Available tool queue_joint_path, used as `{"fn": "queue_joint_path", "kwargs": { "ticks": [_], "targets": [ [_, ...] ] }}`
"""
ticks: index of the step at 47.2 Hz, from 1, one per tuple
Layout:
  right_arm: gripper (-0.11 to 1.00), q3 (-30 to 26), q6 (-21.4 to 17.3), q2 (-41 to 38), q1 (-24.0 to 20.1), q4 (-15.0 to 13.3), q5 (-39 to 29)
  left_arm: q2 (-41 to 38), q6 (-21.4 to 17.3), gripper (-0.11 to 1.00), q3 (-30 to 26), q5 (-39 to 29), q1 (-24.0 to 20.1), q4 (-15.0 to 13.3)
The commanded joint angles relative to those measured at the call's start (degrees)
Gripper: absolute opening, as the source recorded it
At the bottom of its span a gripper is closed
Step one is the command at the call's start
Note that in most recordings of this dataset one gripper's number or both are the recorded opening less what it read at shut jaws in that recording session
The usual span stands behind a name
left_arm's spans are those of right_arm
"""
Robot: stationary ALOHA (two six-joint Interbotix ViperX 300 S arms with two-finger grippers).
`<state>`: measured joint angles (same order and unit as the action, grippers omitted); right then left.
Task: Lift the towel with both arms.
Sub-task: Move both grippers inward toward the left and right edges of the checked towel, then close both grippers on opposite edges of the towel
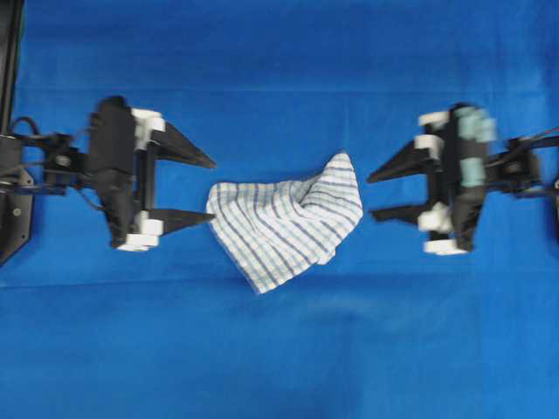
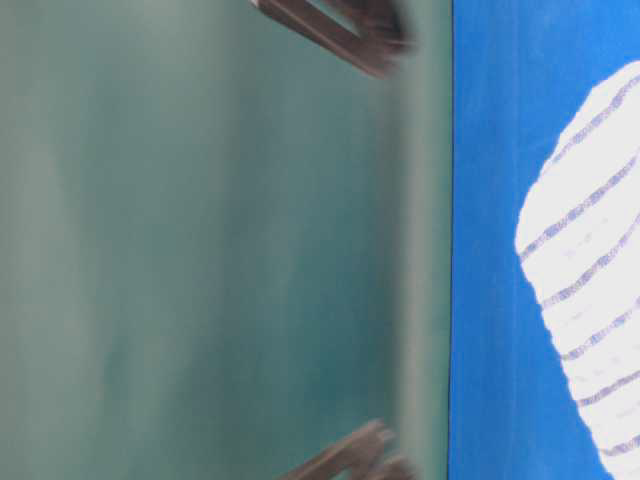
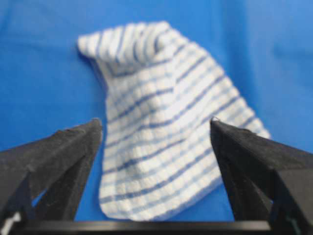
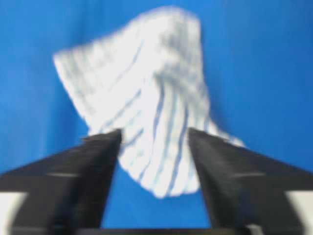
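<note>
My right gripper grabs the towel by its raised end fold (image 1: 344, 192) next, since the rest of the cloth lies slack on the tabletop.
The towel (image 1: 284, 218), white with thin blue and grey checks, lies crumpled on the blue cover in the middle of the overhead view, one fold raised at its right end. My left gripper (image 1: 213, 190) is open just left of the towel, its lower fingertip at the cloth's edge. My right gripper (image 1: 369, 195) is open just right of it, a small gap away. In the left wrist view the towel (image 3: 156, 112) lies ahead of the open left gripper (image 3: 154, 122). In the right wrist view the blurred towel (image 4: 142, 83) shows beyond the open right gripper (image 4: 154, 132). Neither gripper holds anything.
A blue cloth (image 1: 279, 349) covers the whole table. The table-level view is turned sideways and blurred: the towel (image 2: 590, 300) is at its right edge on blue, with dark gripper fingers (image 2: 340, 30) at the top and bottom before a green wall (image 2: 200, 250).
</note>
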<state>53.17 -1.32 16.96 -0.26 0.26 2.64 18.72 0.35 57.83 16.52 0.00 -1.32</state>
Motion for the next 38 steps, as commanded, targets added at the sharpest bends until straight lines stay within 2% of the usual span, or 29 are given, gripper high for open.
{"fn": "queue_joint_path", "kwargs": {
  "ticks": [1, 7, 17, 26, 38],
  "targets": [
    [0.64, -3.25, 0.00, -4.57, -0.18, 0.00, -1.32, -3.60, -0.09, 0.86, -2.11, 0.88, 0.18, -0.09],
    [0.60, -5.80, 0.00, -11.34, -0.18, 0.09, -1.58, -9.23, 0.00, 0.87, -3.52, 0.97, 0.35, -0.09],
    [0.60, -7.91, -0.26, -17.93, -0.35, 0.26, -0.53, -17.67, 0.09, 0.87, -5.27, 2.72, 0.53, -0.09],
    [0.60, -8.35, -1.32, -21.97, -0.70, 0.26, 0.00, -22.94, 0.18, 0.87, -6.50, 4.48, 1.41, -0.09],
    [0.60, -8.35, -2.64, -23.20, -1.14, 0.26, 0.09, -25.05, 0.09, 0.84, -6.77, 4.31, 2.20, -0.18]
  ]
}}
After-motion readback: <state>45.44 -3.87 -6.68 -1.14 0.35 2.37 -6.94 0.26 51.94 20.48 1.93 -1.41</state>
